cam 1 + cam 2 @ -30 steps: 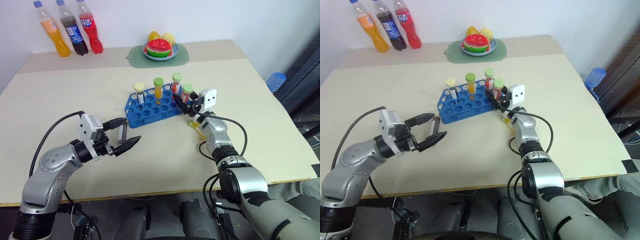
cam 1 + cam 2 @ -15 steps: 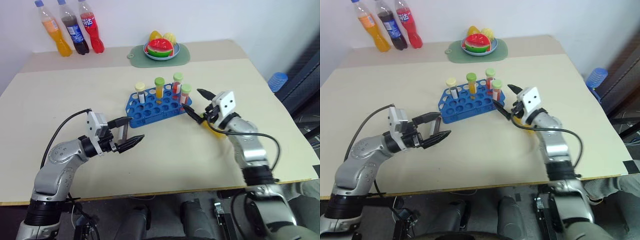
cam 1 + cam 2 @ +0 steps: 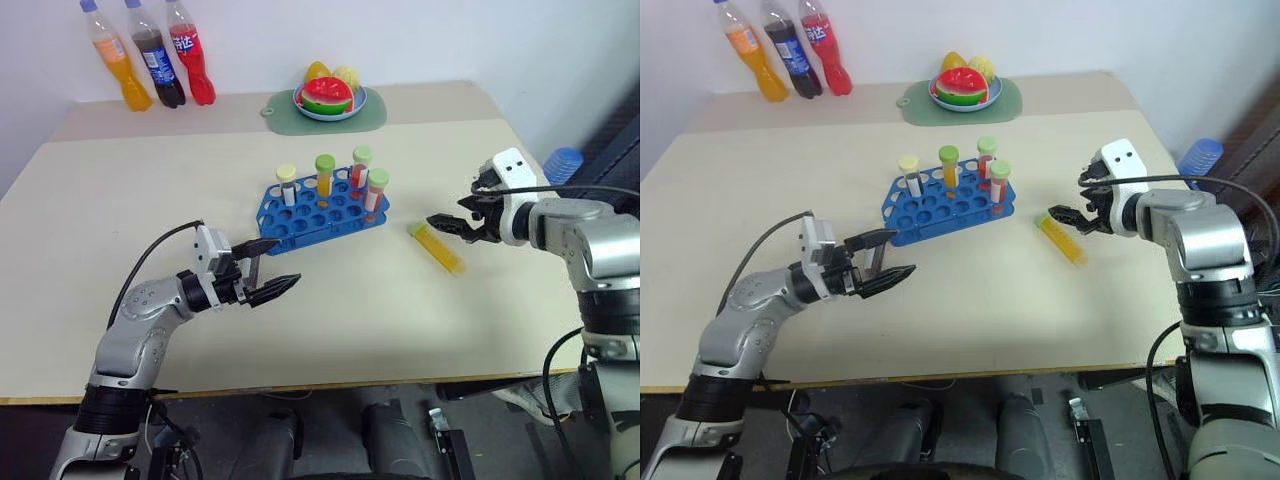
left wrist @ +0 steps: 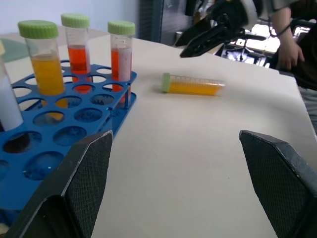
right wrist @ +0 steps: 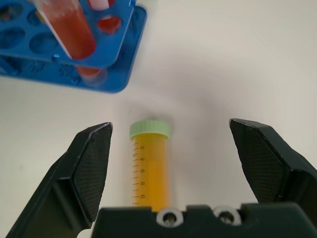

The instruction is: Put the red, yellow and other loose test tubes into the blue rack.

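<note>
My fingers are still above the loose yellow tube (image 3: 437, 246) (image 5: 149, 163) and would miss it if I closed now, so my right gripper needs to first go lower.
The blue rack (image 3: 318, 208) stands mid-table with several capped tubes upright in it: a white one (image 3: 286, 184), a yellow one (image 3: 324, 175) and two red ones (image 3: 361, 166) (image 3: 376, 190). A loose yellow tube (image 3: 437, 246) with a green cap lies on the table right of the rack. My right gripper (image 3: 453, 208) hovers open just above and to the right of this tube (image 5: 149, 163), which lies between its fingers (image 5: 94, 163) in the right wrist view. My left gripper (image 3: 274, 265) is open and empty, low over the table in front of the rack's left end (image 4: 44, 124).
Three soda bottles (image 3: 150, 65) stand at the back left. A plate of fruit (image 3: 329, 97) on a green mat sits at the back centre. A blue jug top (image 3: 562, 160) shows beyond the right edge. A person (image 4: 290, 44) sits by the table's near right corner.
My right gripper has drawn back from the rack's right end, swinging right and up, and now points down over the yellow tube. The left gripper has hardly moved.
</note>
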`<action>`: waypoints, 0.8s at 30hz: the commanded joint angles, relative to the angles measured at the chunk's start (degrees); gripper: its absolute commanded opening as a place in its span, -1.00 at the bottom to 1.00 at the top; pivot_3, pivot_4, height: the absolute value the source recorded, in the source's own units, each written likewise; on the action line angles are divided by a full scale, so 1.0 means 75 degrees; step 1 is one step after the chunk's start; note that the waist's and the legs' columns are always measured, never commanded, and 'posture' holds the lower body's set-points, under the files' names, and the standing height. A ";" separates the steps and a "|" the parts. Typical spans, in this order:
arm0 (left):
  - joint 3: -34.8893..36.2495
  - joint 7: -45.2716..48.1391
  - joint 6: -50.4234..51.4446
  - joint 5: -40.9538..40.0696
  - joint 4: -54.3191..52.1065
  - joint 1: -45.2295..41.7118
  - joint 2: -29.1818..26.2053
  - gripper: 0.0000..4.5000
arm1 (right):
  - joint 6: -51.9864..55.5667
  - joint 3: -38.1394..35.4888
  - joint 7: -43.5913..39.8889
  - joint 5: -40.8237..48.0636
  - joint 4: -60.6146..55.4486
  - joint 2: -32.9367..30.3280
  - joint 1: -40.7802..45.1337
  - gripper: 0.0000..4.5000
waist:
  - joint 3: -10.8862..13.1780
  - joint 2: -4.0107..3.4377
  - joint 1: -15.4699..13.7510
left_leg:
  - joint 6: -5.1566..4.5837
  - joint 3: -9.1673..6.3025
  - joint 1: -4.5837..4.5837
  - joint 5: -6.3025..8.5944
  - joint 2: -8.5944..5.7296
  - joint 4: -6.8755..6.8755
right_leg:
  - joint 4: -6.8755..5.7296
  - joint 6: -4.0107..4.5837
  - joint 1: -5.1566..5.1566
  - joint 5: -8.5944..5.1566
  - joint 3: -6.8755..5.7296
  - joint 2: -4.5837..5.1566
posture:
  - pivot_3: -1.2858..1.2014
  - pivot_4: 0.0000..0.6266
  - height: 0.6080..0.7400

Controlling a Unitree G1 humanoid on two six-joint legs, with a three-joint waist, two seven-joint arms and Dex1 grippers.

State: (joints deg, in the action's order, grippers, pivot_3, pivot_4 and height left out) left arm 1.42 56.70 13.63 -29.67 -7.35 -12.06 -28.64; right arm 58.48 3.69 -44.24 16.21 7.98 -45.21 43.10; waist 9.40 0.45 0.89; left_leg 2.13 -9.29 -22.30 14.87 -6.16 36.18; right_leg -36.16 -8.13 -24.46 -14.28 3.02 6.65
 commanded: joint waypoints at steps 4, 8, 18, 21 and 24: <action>0.0190 -0.0123 -0.0134 -0.0012 -0.0428 0.0282 -0.0059 0.89 | -0.0209 0.1137 -0.1205 -0.0340 0.0990 -0.0166 0.0768 0.85 | 0.0000 0.0000 0.0004 | 0.0000 0.0002 -0.0002 0.0000 -0.0001 0.0002 | 0.0002 -0.0001 -0.0001 0.0000 0.0000 0.0003 | 0.03 -0.52 1.00; 0.0288 -0.0240 -0.0101 -0.0035 -0.0634 0.0557 -0.0130 0.89 | -0.0454 0.1895 -0.1807 -0.0760 0.1682 -0.0089 0.1206 0.85 | 0.0001 0.0000 -0.0001 | 0.0000 0.0000 -0.0005 0.0000 -0.0001 0.0003 | 0.0001 -0.0001 -0.0004 0.0000 -0.0001 0.0003 | 0.03 -0.52 1.00; 0.0426 -0.0335 -0.0137 -0.0060 -0.0867 0.0996 -0.0175 0.89 | -0.1593 0.2472 -0.2274 -0.1671 0.2536 0.0127 0.1281 -0.62 | 0.0000 0.0001 -0.0007 | 0.0002 -0.0005 -0.0005 0.0000 -0.0002 0.0003 | 0.0002 -0.0001 -0.0004 0.0000 -0.0003 0.0003 | 0.03 -0.52 1.00; 0.0413 -0.0391 -0.0063 -0.0068 -0.0953 0.0971 -0.0175 0.89 | -0.2571 0.2390 -0.2366 -0.1859 0.2208 -0.0092 0.0858 -0.65 | 0.0000 0.0002 -0.0010 | 0.0002 -0.0007 -0.0005 0.0000 -0.0002 0.0002 | 0.0002 -0.0001 -0.0004 0.0000 -0.0003 0.0003 | 0.03 -0.52 1.00; 0.0410 -0.0451 0.0036 -0.0096 -0.1016 0.0881 -0.0189 0.89 | -0.3816 0.1995 -0.2821 -0.1664 0.1402 -0.0485 0.0117 -0.65 | -0.0001 0.0003 -0.0047 | 0.0001 -0.0006 -0.0005 0.0000 -0.0003 0.0006 | 0.0004 -0.0001 0.0000 0.0000 -0.0006 0.0004 | 0.03 -0.52 1.00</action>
State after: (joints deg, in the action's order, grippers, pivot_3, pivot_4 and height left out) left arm 3.52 53.48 13.80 -29.49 -12.85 -4.97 -29.43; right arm 33.80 20.57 -63.92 3.33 20.93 -47.56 45.13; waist 9.39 0.47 0.54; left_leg 2.13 -9.34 -22.34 14.88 -6.19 36.23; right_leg -36.13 -8.14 -24.45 -14.28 2.96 6.69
